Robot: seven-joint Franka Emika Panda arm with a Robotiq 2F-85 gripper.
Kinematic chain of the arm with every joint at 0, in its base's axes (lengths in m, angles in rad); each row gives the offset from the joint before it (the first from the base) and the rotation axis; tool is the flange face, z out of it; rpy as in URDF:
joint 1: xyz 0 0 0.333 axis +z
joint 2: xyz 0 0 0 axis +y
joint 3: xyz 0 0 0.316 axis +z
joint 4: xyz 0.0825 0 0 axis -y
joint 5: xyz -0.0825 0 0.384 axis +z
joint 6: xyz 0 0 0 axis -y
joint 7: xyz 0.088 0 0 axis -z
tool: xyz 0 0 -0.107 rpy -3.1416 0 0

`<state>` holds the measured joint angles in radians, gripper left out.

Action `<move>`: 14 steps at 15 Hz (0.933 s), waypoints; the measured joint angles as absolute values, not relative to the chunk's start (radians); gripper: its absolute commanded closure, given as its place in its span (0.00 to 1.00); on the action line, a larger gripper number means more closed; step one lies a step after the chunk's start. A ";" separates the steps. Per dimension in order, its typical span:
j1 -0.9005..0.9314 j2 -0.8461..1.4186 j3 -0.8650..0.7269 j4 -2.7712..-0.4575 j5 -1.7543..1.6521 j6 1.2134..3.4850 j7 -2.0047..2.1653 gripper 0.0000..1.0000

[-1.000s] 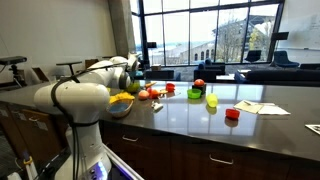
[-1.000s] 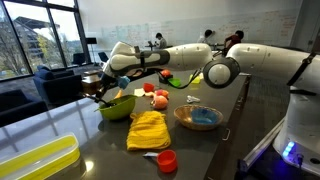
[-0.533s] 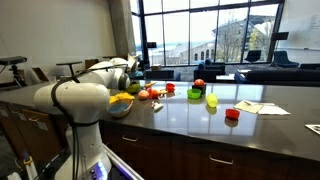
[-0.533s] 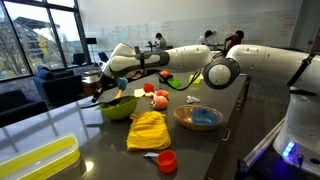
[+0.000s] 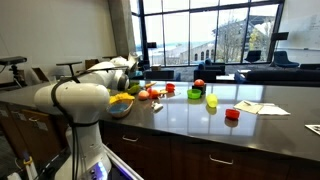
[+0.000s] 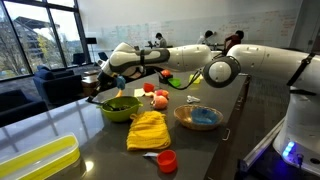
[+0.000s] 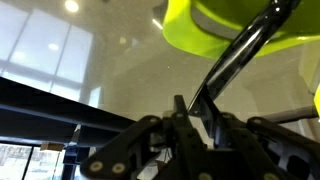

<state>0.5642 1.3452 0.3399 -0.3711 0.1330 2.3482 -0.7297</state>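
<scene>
The black utensil reaches from my fingers across the lime green bowl's near rim (image 7: 205, 45) and over its inside, so I should release it.
My gripper (image 6: 106, 79) is shut on the handle of a black utensil (image 6: 100, 93) that slants down over the near rim of a lime green bowl (image 6: 120, 108). In the wrist view the black handle (image 7: 228, 62) runs from between my fingers (image 7: 193, 112) up to the green bowl (image 7: 200, 30), with the glossy dark counter (image 7: 90, 60) below. In the exterior view from behind the arm, the gripper (image 5: 130, 78) is above the bowl (image 5: 121, 104) at the counter's left end. The utensil's tip is hard to make out.
A yellow cloth (image 6: 148, 130), a brown bowl with a blue inside (image 6: 198, 118), a red cup (image 6: 167, 160), orange fruit (image 6: 158, 100) and a yellow tray (image 6: 35, 160) lie on the counter. Farther along are a green cup (image 5: 211, 100), a red cup (image 5: 232, 114) and papers (image 5: 262, 107).
The gripper and utensil have shifted slightly left and up, from inside the bowl toward its rim. Everything else stays put.
</scene>
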 measured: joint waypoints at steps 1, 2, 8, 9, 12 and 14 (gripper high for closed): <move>0.563 1.345 0.342 -0.371 0.136 2.348 -0.736 0.51; 0.562 1.345 0.342 -0.371 0.136 2.348 -0.738 0.50; 0.555 1.345 0.332 -0.371 0.135 2.344 -0.729 0.13; 0.553 1.345 0.329 -0.371 0.135 2.337 -0.727 0.07; 0.544 1.343 0.327 -0.371 0.135 2.285 -0.719 0.00; 0.537 1.338 0.324 -0.371 0.135 2.236 -0.697 0.00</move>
